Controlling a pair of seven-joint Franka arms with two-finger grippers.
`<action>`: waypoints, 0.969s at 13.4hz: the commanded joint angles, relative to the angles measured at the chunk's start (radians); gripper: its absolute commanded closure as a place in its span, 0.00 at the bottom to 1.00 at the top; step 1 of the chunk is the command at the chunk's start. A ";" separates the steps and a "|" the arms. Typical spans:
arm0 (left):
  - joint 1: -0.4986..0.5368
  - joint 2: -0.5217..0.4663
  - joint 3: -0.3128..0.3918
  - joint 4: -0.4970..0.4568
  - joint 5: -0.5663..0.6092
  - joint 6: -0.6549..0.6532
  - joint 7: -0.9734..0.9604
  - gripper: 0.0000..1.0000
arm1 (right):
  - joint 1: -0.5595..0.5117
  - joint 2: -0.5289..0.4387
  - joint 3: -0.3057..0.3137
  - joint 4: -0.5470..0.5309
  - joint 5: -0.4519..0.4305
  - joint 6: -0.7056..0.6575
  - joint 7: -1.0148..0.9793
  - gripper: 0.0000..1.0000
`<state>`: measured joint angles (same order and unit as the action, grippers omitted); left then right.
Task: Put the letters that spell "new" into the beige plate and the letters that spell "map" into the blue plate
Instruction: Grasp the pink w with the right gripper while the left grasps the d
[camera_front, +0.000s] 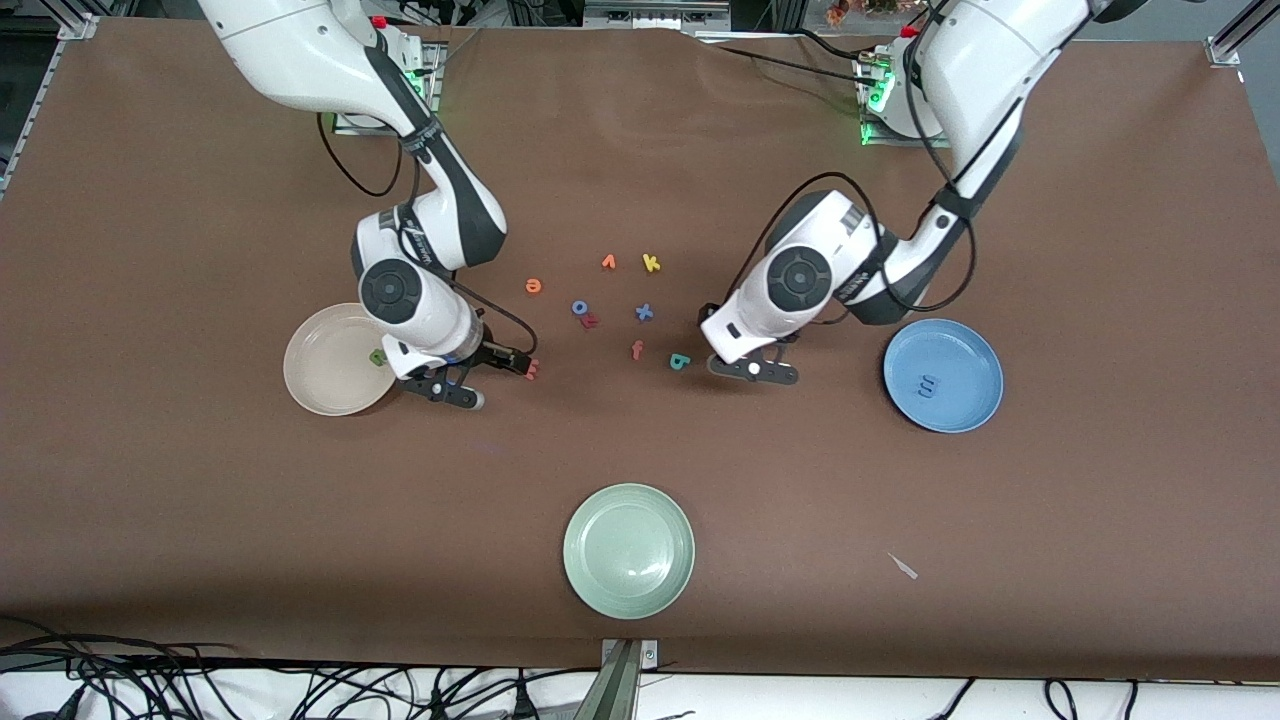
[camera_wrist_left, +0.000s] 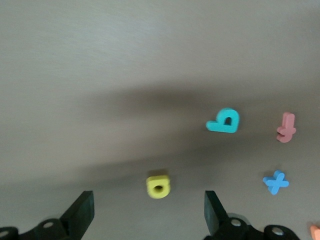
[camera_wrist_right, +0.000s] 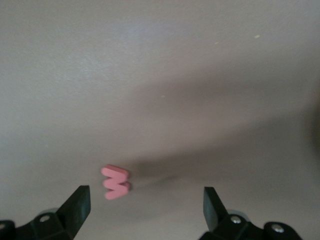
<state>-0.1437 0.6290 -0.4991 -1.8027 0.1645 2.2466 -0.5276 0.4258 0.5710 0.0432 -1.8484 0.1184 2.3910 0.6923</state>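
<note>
The pink w is still ahead of my right gripper's fingers in the right wrist view, so closing now would miss. My right gripper should move about 4 cm down and about 4 cm across toward the pink w first.
The beige plate holds the green n. Just beside it, my right gripper hangs low and open, and the pink w lies on the cloth just ahead of one finger. The orange e lies farther from the camera. The blue plate holds the blue m. My left gripper is open low over the table. The yellow p lies between and just ahead of its fingers, and the arm hides it in the front view. The teal b lies close by.
Loose letters lie mid-table: orange v, yellow k, blue o, blue x, pinkish f. A pale green plate sits near the camera edge. A small white scrap lies beside it, toward the left arm's end.
</note>
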 joint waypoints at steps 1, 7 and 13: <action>0.007 -0.003 0.001 -0.096 0.090 0.132 -0.023 0.04 | 0.025 0.066 -0.002 0.083 0.017 -0.003 0.055 0.00; -0.039 0.024 0.002 -0.122 0.222 0.143 -0.149 0.10 | 0.045 0.115 -0.002 0.115 0.017 0.025 0.069 0.01; -0.033 0.035 0.001 -0.118 0.260 0.143 -0.157 0.74 | 0.057 0.127 -0.002 0.107 0.030 0.031 0.062 0.39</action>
<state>-0.1818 0.6574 -0.4972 -1.9198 0.3897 2.3772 -0.6604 0.4781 0.6823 0.0433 -1.7617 0.1298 2.4251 0.7534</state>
